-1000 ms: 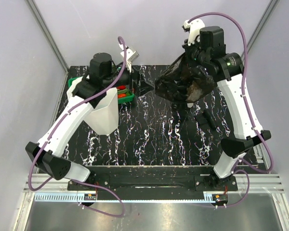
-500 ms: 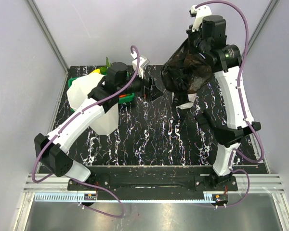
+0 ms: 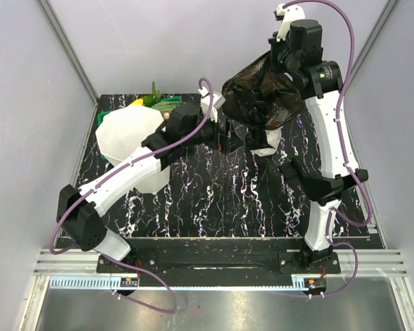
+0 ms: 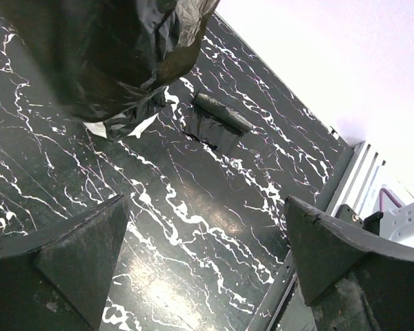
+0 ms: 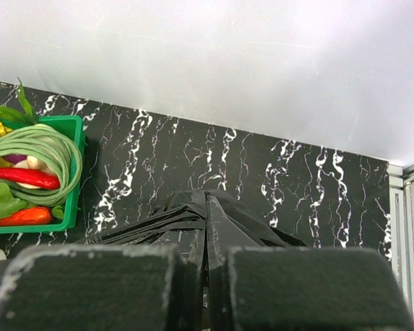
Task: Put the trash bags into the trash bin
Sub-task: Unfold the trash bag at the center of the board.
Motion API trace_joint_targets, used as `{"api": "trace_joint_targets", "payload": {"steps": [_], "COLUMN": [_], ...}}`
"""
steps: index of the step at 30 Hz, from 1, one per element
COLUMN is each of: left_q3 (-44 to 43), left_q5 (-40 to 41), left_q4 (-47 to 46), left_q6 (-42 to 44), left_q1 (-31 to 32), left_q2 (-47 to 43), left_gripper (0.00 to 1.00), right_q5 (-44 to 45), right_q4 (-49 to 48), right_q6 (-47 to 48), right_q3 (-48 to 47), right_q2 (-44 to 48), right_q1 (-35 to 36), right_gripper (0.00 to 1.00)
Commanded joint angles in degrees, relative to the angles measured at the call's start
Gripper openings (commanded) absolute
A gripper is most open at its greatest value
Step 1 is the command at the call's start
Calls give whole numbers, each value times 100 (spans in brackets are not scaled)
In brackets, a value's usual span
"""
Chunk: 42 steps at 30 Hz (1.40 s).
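The left gripper will next grab the trash bag by its loose hanging edge (image 3: pixel 261 121), so it can stretch the trash bag out for the trash bin (image 3: pixel 127 131).
A glossy black trash bag (image 3: pixel 261 96) hangs in the air over the back right of the table, and my right gripper (image 3: pixel 279 63) is shut on its gathered top. The right wrist view shows the film (image 5: pixel 214 214) pinched between the shut pads (image 5: pixel 96 289). My left gripper (image 3: pixel 227 138) is open just left of and below the hanging bag, with nothing between its fingers (image 4: pixel 83 255); the bag (image 4: pixel 110 48) fills the upper left of that view. The white trash bin (image 3: pixel 127 131) stands upright at the back left, behind the left arm.
A green basket (image 3: pixel 167 105) of toy vegetables sits behind the bin, also seen as the basket (image 5: pixel 74 172) in the right wrist view. A white roll (image 3: pixel 267 147) lies under the hanging bag. A dark rolled bag (image 4: pixel 219 116) lies flat on the table further right.
My left arm has swung right, away from the bin and toward the bag, still open. The right arm has raised the bag and carried it toward the back of the table.
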<state>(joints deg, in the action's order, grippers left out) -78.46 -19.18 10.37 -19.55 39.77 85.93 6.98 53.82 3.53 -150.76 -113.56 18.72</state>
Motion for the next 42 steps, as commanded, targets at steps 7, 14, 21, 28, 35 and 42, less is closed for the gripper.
{"api": "trace_joint_targets", "payload": {"steps": [7, 14, 21, 28, 35, 42], "left_q3": [-21, -240, -662, -1022, -891, -592], "left_q5": [1223, 1417, 1391, 1031, 477, 213], "left_q4": [-1248, -1538, -1582, -1477, -1441, -1398], "left_q6": [153, 557, 979, 1226, 1041, 1129], "left_q1": [233, 330, 321, 286, 14, -92], "left_q2": [600, 899, 1189, 1382, 1339, 996], "left_gripper": [99, 99, 99, 92, 59, 25], "right_q5": [-232, -452, -628, -689, -672, -672], "right_q4": [-206, -100, -47, -4, 41, 84], "right_q6": [-230, -274, -318, -318, -318, -274], "right_q3": [-6, 73, 134, 319, 372, 415], "right_q2": [220, 203, 176, 255, 334, 317], "right_q1": [-53, -61, -88, -114, -219, -351], "right_gripper": [0, 0, 0, 0, 0, 0]}}
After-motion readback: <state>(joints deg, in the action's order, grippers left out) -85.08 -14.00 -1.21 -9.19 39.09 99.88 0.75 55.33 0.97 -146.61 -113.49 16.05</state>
